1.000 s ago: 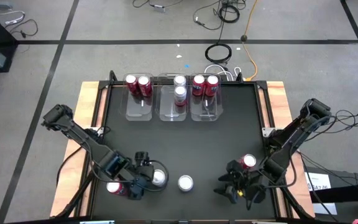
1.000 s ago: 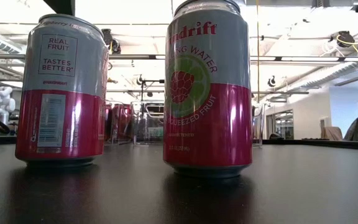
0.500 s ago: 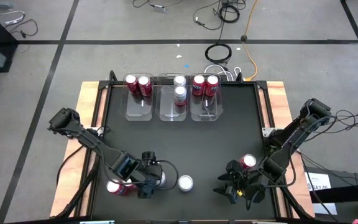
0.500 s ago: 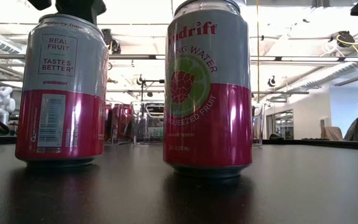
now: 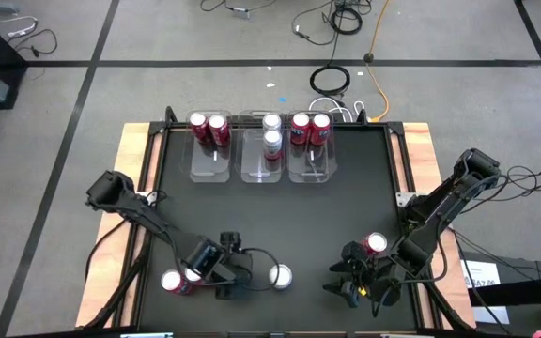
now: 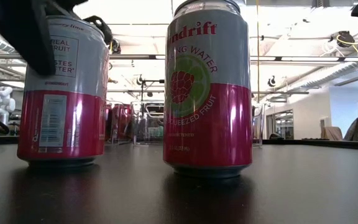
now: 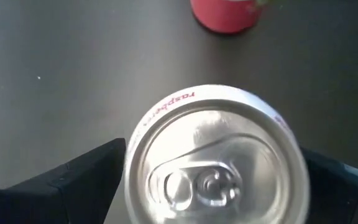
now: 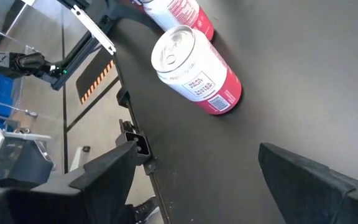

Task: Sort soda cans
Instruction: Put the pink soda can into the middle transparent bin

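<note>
My left gripper should next grab the silver-topped can by its upper side under the can's rim (image 7: 143,123), so that it can sort the can into the bin of silver cans.
In the high view my left gripper (image 5: 238,274) hangs over a soda can near the table's near edge. The left wrist view shows that can's silver top (image 7: 216,168), with my open left gripper (image 7: 216,180) straddling it. In the low view this can (image 6: 64,93), silver above and red below, stands upright, a dark finger (image 6: 27,34) in front of its upper part. A second such can (image 5: 280,275) (image 6: 207,87) stands just to its right. My right gripper (image 5: 347,282) (image 8: 210,180) waits open near the near right corner. My left gripper comes from above, pointing down, with one finger (image 7: 86,174) on each side of the can's upper wall (image 7: 166,106). The can stands upright on the table. I cannot tell whether the fingers touch it.
Three clear bins stand along the far edge: the left bin (image 5: 210,164) holds two red cans, the middle one (image 5: 261,167) two silver cans, the right one (image 5: 310,167) two red cans. Two red cans stand by the left arm (image 5: 172,280) and a single can behind my right gripper.
My left gripper has moved toward the table's right edge and come down over the silver-and-red can. In the low view its finger has dropped in front of the can's upper part. The right arm has kept still.
</note>
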Controlling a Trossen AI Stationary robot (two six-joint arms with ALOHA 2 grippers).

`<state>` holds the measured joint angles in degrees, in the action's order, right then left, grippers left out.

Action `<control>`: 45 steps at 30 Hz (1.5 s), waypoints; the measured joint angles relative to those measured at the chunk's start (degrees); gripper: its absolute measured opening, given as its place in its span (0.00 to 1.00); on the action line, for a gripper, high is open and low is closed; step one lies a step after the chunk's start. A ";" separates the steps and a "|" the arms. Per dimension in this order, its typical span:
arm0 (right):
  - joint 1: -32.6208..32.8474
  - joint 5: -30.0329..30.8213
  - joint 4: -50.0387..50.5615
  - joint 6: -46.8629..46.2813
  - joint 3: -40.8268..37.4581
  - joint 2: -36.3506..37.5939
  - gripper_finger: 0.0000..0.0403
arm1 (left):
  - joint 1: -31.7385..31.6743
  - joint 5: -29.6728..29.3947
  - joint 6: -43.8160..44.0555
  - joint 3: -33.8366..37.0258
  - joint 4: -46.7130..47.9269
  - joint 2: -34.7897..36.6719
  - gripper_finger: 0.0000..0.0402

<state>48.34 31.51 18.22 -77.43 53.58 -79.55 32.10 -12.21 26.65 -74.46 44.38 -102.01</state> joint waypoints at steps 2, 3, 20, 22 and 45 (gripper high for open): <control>0.02 -0.01 0.00 0.18 0.00 0.00 0.82 | 0.16 0.14 0.00 0.00 -0.03 -1.17 1.00; 0.02 -0.03 0.00 0.15 0.00 0.00 0.82 | 0.22 0.51 -0.01 0.00 0.07 -1.70 1.00; 0.02 -0.07 0.04 2.11 0.00 0.00 0.82 | -0.76 5.01 1.57 -0.11 -3.56 -3.29 1.00; 0.02 -0.07 0.04 2.61 0.00 0.00 0.82 | -0.97 5.01 1.98 -0.69 -3.14 -3.29 1.00; 0.04 -0.07 0.04 4.62 0.00 0.00 0.82 | -1.81 8.62 2.96 -1.88 -1.30 -3.18 0.80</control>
<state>48.38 31.44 18.26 -72.81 53.58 -79.55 30.28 -3.59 29.62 -76.33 43.08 -105.19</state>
